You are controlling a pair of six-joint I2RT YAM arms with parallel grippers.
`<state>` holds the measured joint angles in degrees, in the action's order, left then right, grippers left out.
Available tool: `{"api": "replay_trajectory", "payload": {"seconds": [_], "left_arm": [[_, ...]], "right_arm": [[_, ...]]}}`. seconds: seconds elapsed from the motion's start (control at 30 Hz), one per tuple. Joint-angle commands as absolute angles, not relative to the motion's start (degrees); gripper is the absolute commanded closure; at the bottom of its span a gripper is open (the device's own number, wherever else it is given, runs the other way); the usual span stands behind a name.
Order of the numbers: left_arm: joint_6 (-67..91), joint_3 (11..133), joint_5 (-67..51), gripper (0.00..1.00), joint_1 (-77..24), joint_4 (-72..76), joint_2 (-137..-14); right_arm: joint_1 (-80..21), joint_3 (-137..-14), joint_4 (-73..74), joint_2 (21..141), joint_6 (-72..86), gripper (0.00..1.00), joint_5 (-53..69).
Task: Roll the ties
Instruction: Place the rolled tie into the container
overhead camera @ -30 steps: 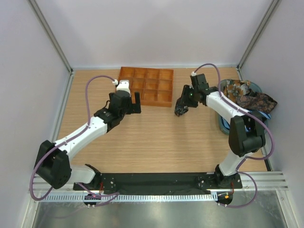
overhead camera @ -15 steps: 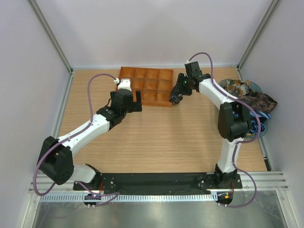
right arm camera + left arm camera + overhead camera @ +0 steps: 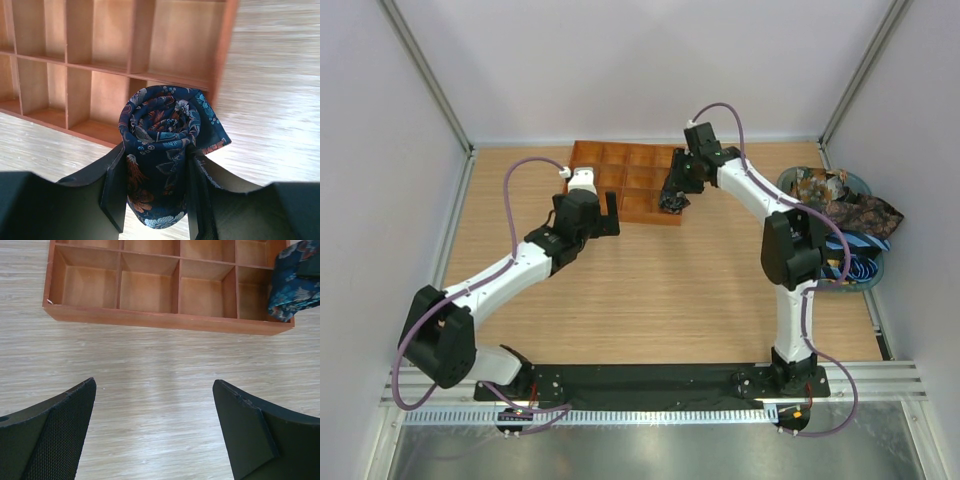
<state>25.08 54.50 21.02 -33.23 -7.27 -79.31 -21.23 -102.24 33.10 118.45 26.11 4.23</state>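
Observation:
My right gripper needs to keep holding the rolled tie (image 3: 670,204): the tie is above the tray's corner section with the tie's loose flap overhanging the tray's outer side. I should lower the tie about 6 cm and move it about 2 cm to the left first, then let go.
A tie (image 3: 159,145), dark blue with orange and teal flowers, is rolled into a tight spiral and stands upright between the fingers of my right gripper (image 3: 156,187), which is shut on it. From above, this right gripper (image 3: 674,194) holds the rolled tie (image 3: 670,204) at the front right corner of the orange gridded tray (image 3: 620,172). More ties (image 3: 840,200) lie heaped, unrolled, at the right edge. My left gripper (image 3: 597,212) stands wide open just in front of the tray, with only bare table between its fingers (image 3: 55,435). The rolled tie (image 3: 295,282) shows at the top right of the left wrist view.
The tray (image 3: 150,320) has several square compartments; those in view hold nothing. The heap of ties sits in a blue-grey basket (image 3: 868,272) against the right wall. Pale walls close in the wooden table (image 3: 650,300) on three sides.
My right arm has swung a little left and away, from just right of the tray to the tray's front right corner, carrying the rolled tie. The left arm has barely moved.

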Motion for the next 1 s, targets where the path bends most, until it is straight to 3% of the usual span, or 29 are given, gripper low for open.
{"api": "replay_trajectory", "payload": {"seconds": [0.0,0.7,0.77,0.83,0.97], "left_arm": [[25.05,53.97,22.32,0.00,-32.87,-3.78,-79.80],[23.91,53.44,21.71,0.00,-32.96,-3.78,-78.75],[23.99,53.44,21.45,0.00,-32.96,-3.95,-79.10],[24.08,53.61,21.10,0.00,-32.96,-3.96,-79.10],[24.00,53.70,21.01,0.00,-32.96,-4.13,-78.75]], "right_arm": [[-22.24,-106.25,34.54,120.32,27.16,0.82,2.99],[-26.63,-114.79,40.69,134.47,29.53,0.82,-3.87],[-26.72,-114.78,40.87,134.65,29.44,0.78,-3.87],[-27.07,-114.87,40.96,134.13,29.35,0.66,-4.22],[-27.07,-115.22,41.31,132.37,29.62,0.53,-5.01]]}}
